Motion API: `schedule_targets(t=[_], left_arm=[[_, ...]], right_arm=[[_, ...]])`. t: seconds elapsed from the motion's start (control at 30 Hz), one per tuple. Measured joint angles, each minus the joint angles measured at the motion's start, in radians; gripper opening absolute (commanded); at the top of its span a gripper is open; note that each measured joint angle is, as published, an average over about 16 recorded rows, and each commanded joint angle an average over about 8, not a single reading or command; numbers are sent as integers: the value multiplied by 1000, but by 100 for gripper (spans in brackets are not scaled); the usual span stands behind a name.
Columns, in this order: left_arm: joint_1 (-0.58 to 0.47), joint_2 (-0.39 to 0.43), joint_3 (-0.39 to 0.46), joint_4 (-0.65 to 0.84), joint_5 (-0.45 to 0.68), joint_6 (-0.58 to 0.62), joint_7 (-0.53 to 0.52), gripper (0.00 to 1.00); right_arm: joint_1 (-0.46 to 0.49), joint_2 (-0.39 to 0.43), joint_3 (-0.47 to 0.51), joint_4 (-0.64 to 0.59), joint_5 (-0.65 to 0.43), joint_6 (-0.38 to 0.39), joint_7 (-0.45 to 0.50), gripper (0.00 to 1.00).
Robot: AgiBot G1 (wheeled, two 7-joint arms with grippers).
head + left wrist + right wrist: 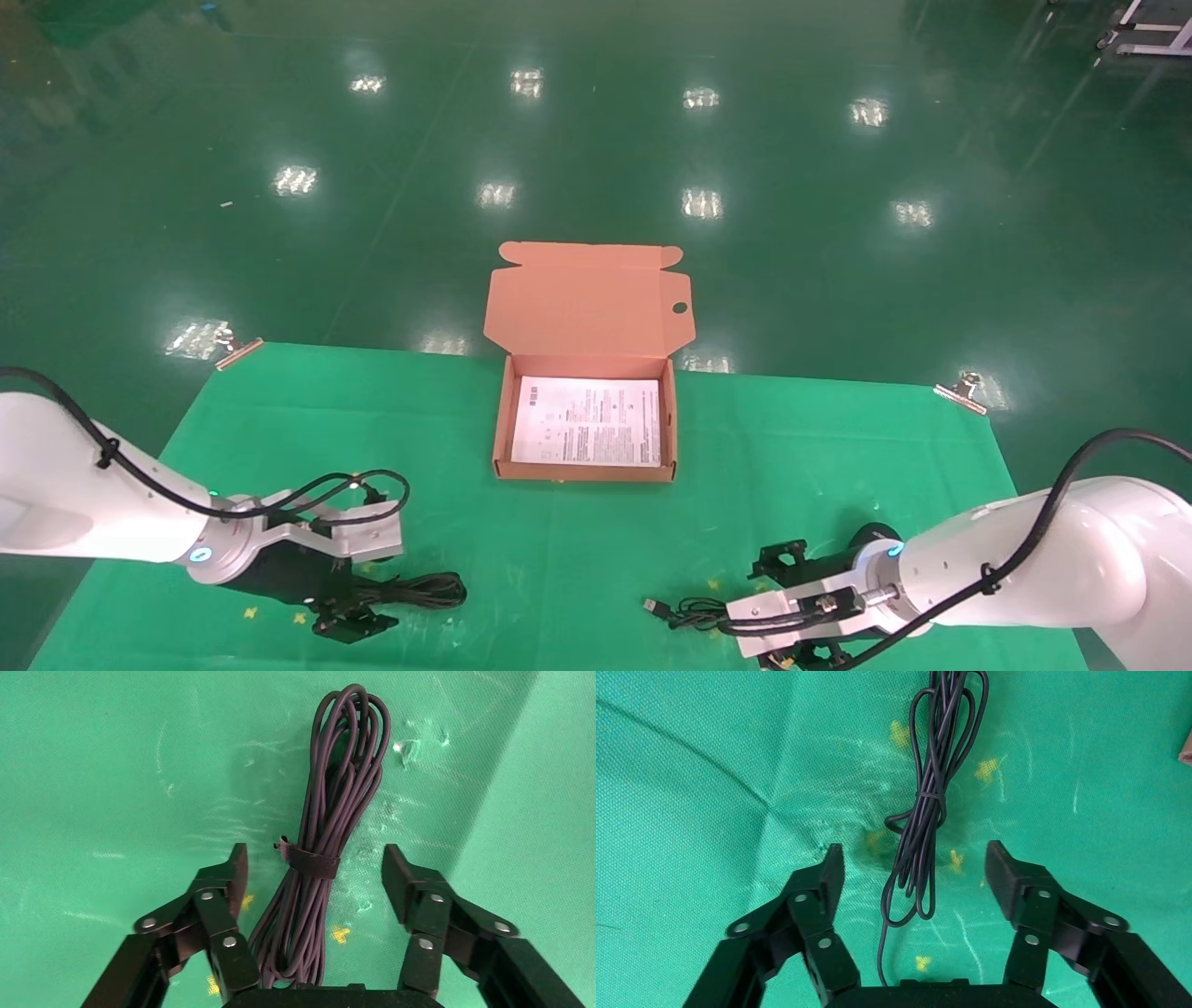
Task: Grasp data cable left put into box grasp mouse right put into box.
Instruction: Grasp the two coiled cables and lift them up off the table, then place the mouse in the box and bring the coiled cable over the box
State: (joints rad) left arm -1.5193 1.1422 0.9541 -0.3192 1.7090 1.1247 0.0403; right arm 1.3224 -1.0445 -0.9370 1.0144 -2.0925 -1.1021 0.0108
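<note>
The data cable has to go into the box, so the robot's left gripper should next grab its strapped middle (309,859).
The data cable (424,590), a black bundle tied with a strap, lies on the green cloth at the front left. My left gripper (358,608) is open and low over it. In the left wrist view the cable (337,797) runs between the open fingers of the left gripper (316,864). My right gripper (773,610) is open at the front right. The mouse's thin cord (926,811) lies between the fingers of the right gripper (916,860), with its USB plug (656,608) toward the middle. The mouse body is partly hidden behind the right gripper. The pink box (585,472) stands open in the middle, holding only a white sheet (587,421).
The box lid (587,298) stands up at the back, beyond the table's far edge. Metal clips (237,349) (964,390) hold the green cloth at the far corners. Small yellow marks (340,934) dot the cloth under both grippers.
</note>
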Motion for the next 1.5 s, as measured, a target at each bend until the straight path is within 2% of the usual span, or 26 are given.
schedule_targets(t=[0.87,1.07,1.27,1.5], left_arm=[[0,-4,1,-7,1,2,-2,0],[-19,-27,0,-29,6,7,4,0],[-63,-71,0,-107,26,-6,-1,0],[-121,-137,-9,-295,65,-66,-41,0]], right_arm=[[2,2,-1,3,2,-5,-1,0],[19,33,24,24,19,2,13,0],[68,96,81,70,46,25,58,0],[166,146,166,129,74,78,120,0]])
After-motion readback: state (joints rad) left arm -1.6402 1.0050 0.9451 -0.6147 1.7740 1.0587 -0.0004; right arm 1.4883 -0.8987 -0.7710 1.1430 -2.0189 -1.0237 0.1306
